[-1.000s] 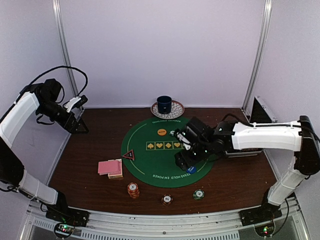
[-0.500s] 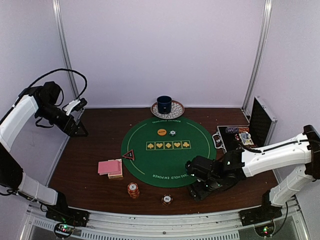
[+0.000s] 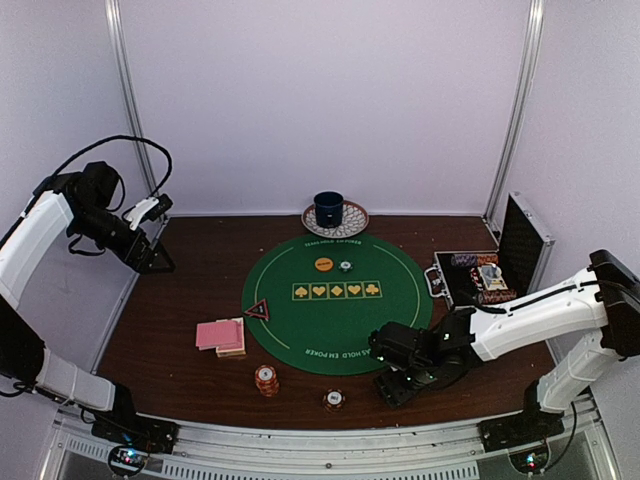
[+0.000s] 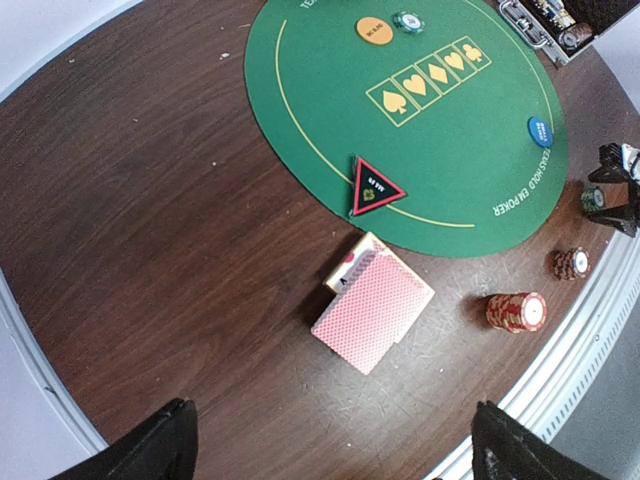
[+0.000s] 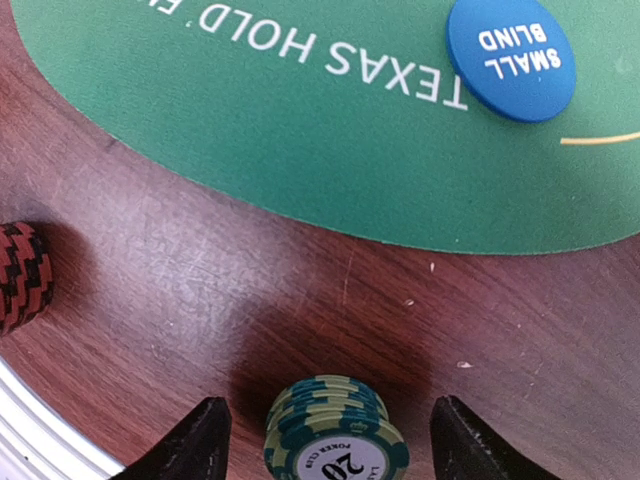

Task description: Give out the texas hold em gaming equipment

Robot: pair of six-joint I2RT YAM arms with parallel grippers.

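My right gripper would leave the green chip stack (image 5: 336, 432) standing if it lifted now. Wood shows between each open finger and the stack.
My right gripper (image 5: 328, 448) stands open around a green chip stack (image 5: 336, 432) on the wood just off the mat's front edge, with a gap on each side. In the top view the right gripper (image 3: 400, 384) covers that stack. A blue Small Blind disc (image 5: 510, 45) lies on the mat behind it, and a red chip stack (image 5: 20, 276) stands to the left. My left gripper (image 4: 338, 445) hangs open and empty high over the far left, looking down on the pink-backed cards (image 4: 372, 313), the triangle marker (image 4: 373, 187) and an orange chip stack (image 4: 516, 311).
The round green felt mat (image 3: 300, 320) carries an orange disc (image 3: 323, 264) and a single chip (image 3: 345, 266). A dark blue cup (image 3: 328, 208) on a saucer stands behind it. An open case (image 3: 480, 276) with chips sits at the right. The table's front rail (image 3: 330, 432) runs just below the chip stacks.
The right arm swung from over the mat down to the front edge and settled around the green chip stack, its jaws narrowing a little. The left arm barely moved.
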